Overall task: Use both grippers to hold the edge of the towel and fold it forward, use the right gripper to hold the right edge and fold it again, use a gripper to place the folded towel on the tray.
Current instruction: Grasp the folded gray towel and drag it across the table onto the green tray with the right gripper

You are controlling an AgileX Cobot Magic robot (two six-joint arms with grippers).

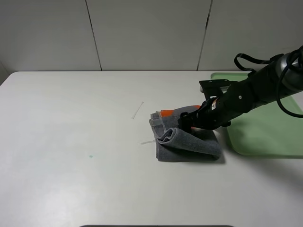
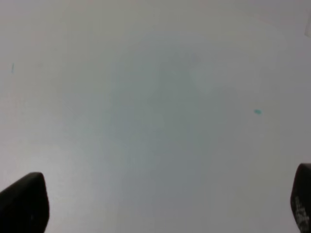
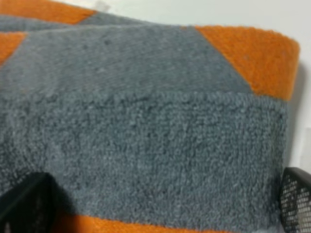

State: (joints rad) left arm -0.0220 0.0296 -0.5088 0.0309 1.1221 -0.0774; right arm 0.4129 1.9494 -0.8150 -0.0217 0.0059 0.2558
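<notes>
The right gripper takes hold of the folded towel by its grey middle next, to carry it onto the tray (image 1: 265,137).
The grey towel (image 1: 189,141) with orange patches lies folded into a small bundle at the table's middle, left of the green tray (image 1: 265,137). One fold on its left side stands up loosely. My right gripper (image 1: 185,124) reaches in from the right and sits low over the towel's back part. In the right wrist view the towel (image 3: 155,126) fills the picture, and the right gripper (image 3: 160,208) has its fingertips (image 3: 24,208) wide apart, open. My left gripper (image 2: 160,204) is open and empty over bare table; the exterior view does not show it.
The white table (image 1: 71,142) carries a thin white strip (image 1: 138,111) just left of the towel and a small teal speck (image 1: 90,155), which also shows in the left wrist view (image 2: 257,112). The tray's near-left corner lies close to the towel.
</notes>
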